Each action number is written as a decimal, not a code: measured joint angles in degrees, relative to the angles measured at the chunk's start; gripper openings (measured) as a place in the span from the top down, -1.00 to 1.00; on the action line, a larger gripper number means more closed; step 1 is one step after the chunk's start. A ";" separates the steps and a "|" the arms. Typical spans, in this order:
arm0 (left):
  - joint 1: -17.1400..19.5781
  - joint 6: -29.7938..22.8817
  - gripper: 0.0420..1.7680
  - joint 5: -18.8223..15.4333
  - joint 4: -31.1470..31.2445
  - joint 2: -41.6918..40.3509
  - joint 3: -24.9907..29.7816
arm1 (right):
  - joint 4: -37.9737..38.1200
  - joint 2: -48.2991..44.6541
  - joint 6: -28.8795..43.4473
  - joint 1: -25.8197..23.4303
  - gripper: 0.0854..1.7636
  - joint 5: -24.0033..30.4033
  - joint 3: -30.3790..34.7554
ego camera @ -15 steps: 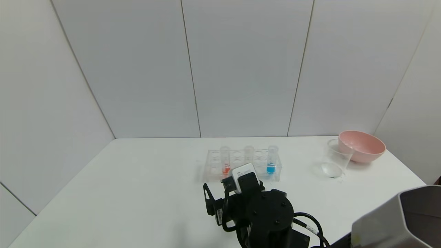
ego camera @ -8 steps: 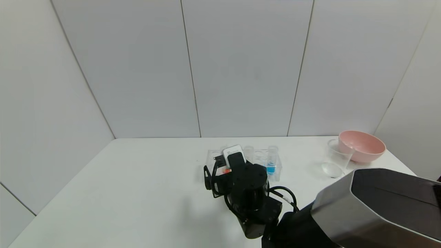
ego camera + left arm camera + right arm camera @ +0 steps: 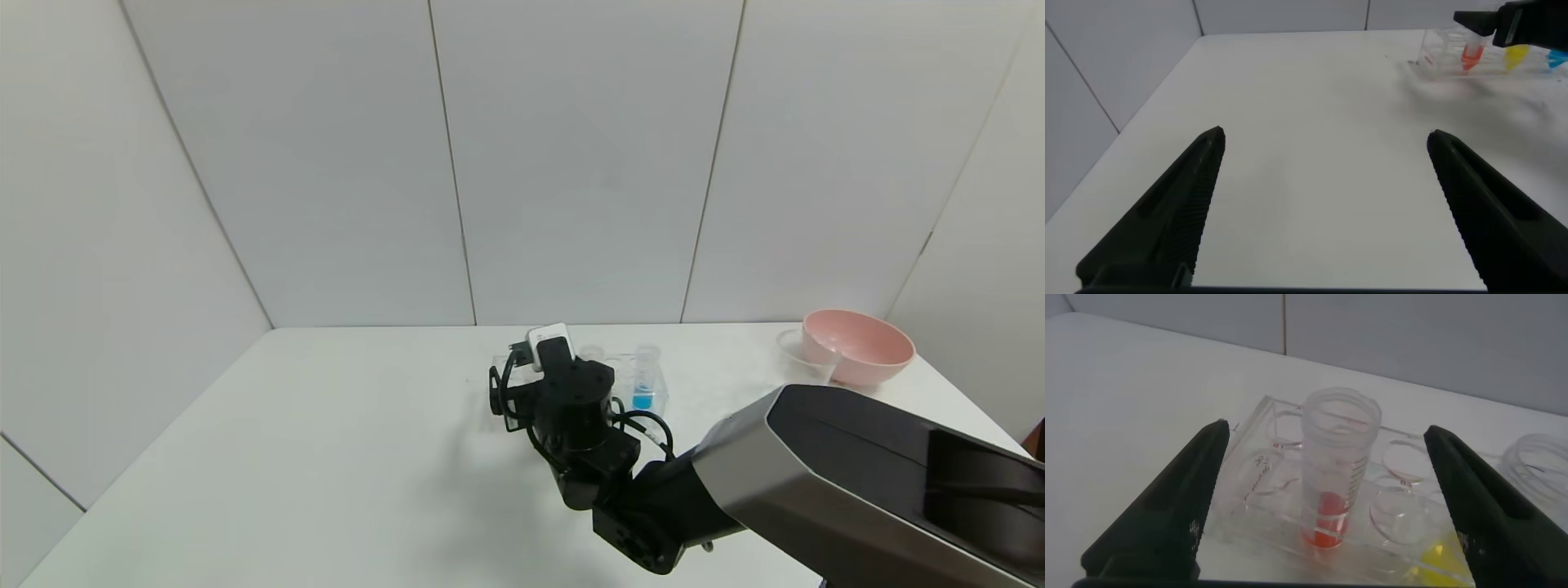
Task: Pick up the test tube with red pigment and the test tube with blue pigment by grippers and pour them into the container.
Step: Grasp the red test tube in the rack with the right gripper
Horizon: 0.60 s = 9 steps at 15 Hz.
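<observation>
My right gripper grabs the red tube by its side below the tube's rim [image 3: 1334, 463] next, which leaves the tube's opening free to pour.
The test tube with red pigment [image 3: 1335, 469] stands upright in a clear rack [image 3: 1266, 498], between the open fingers of my right gripper [image 3: 1327, 429], which do not touch it. In the head view the right gripper [image 3: 539, 363] hides the red tube. The test tube with blue pigment [image 3: 643, 384] stands at the rack's right end. The container [image 3: 796, 347], a clear cup, stands by the pink bowl, partly hidden by my right arm. My left gripper [image 3: 1324, 133] is open and empty above bare table, out of the head view.
A pink bowl [image 3: 857, 347] stands at the back right. A tube with yellow liquid [image 3: 1516, 55] stands in the rack between the red tube [image 3: 1471, 57] and the blue one. My right arm [image 3: 816, 474] crosses the table's front right.
My right arm has reached forward to the rack. Its open gripper now straddles the red tube and hides it in the head view. The arm now covers part of the cup.
</observation>
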 joint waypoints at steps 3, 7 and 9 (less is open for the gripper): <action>0.00 0.00 -1.00 0.00 0.00 0.00 0.00 | -0.59 1.27 0.02 -0.96 -0.94 0.69 -1.66; 0.00 0.00 -1.00 0.00 0.00 0.00 0.00 | -1.18 1.73 0.02 -1.30 -0.94 0.74 -1.93; 0.00 0.00 -1.00 0.00 0.02 0.00 0.00 | -1.24 1.65 0.02 -1.46 -0.65 0.63 -1.46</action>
